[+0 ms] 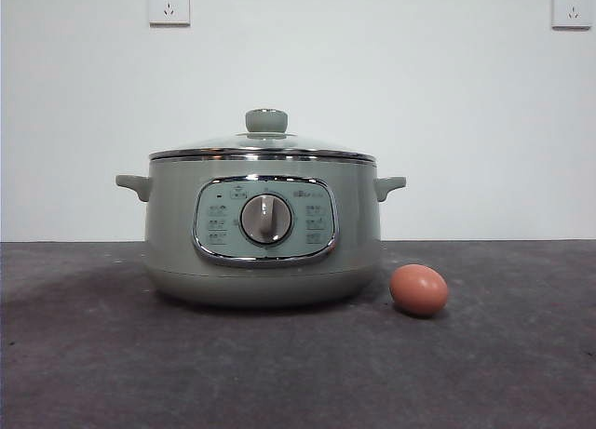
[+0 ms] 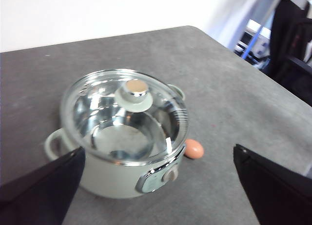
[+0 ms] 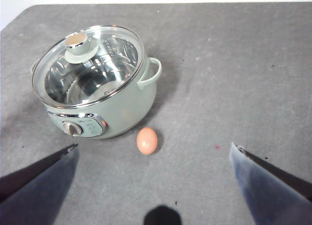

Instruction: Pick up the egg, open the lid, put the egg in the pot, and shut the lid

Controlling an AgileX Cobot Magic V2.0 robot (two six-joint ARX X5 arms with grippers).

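Observation:
The glass lid is wide and lies closed on the pot. My left gripper needs to grab the lid by its narrow round knob (image 1: pixel 266 122) next.
The sage-green pot (image 1: pixel 264 229) stands on the dark table, its dial facing the front camera. The glass lid (image 1: pixel 264 142) with its green knob rests closed on it. The brownish egg (image 1: pixel 418 289) lies on the table just right of the pot's base. In the left wrist view the pot (image 2: pixel 112 173), lid (image 2: pixel 126 112) and egg (image 2: pixel 194 149) lie well below my left gripper (image 2: pixel 156 186), which is open and empty. In the right wrist view the pot (image 3: pixel 126 108), lid (image 3: pixel 90 64) and egg (image 3: pixel 146 140) lie below my right gripper (image 3: pixel 153 186), open and empty.
Two wall sockets (image 1: pixel 169 3) sit high on the white wall behind. The grey table's far edge (image 2: pixel 195 30) shows in the left wrist view, with dark furniture (image 2: pixel 292 34) beyond it.

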